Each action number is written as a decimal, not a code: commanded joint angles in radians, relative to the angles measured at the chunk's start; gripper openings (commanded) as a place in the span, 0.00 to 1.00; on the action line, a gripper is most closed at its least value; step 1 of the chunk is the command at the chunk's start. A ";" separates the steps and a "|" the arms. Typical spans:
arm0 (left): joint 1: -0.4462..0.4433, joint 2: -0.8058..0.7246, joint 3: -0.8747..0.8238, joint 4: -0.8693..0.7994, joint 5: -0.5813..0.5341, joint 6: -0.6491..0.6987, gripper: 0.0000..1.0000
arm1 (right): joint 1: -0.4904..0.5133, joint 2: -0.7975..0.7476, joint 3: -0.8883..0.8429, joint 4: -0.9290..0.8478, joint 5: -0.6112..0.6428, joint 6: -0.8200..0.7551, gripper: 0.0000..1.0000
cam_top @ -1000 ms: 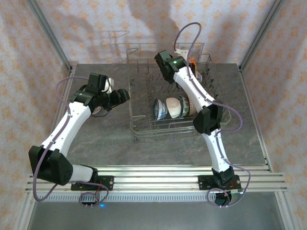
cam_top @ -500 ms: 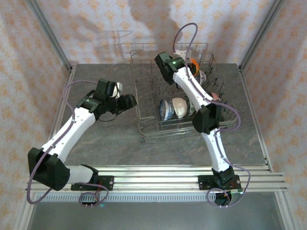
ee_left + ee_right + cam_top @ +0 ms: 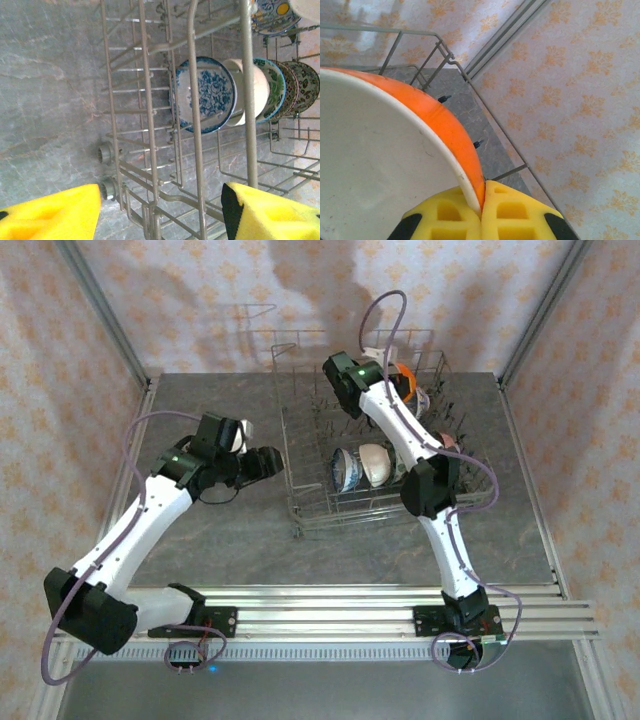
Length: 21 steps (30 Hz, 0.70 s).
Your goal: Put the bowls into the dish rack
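My right gripper needs to lower the orange bowl before it opens, because it hangs above the rack, close over a patterned bowl, and the orange bowl would drop short if I opened now.
The grey wire dish rack (image 3: pixel 310 502) stands at the table's middle back. Several bowls stand on edge inside it, led by a blue-white bowl (image 3: pixel 205 95) (image 3: pixel 342 468), then a white bowl (image 3: pixel 252 85) (image 3: pixel 374 462) and a green floral bowl (image 3: pixel 274 87). My left gripper (image 3: pixel 268 462) (image 3: pixel 160 215) is open at the rack's left wall, its yellow fingers (image 3: pixel 50 215) on either side of the corner wires. My right gripper (image 3: pixel 482 200) is shut on the rim of an orange bowl (image 3: pixel 440 117) (image 3: pixel 404 374), white inside, held over the rack's back right part.
Patterned walls enclose the table on three sides, close behind the rack. A metal rail (image 3: pixel 330 602) crosses the near edge by the arm bases. Grey tabletop (image 3: pixel 220 540) lies in front of and left of the rack. The right arm (image 3: pixel 400 430) reaches across the rack.
The rack has slid to the right and turned a little. My left gripper has followed rightward to its left wall. The right gripper has kept the orange bowl at the back.
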<state>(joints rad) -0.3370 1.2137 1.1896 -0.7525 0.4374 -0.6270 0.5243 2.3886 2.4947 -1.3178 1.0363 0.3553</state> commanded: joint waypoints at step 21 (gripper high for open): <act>0.035 0.016 0.004 0.011 0.021 0.013 0.69 | 0.010 0.163 0.124 -0.002 0.091 0.040 0.00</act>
<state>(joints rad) -0.2989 1.2110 1.1885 -0.7696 0.4374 -0.6086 0.5274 2.5309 2.5835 -1.3231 1.0595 0.3977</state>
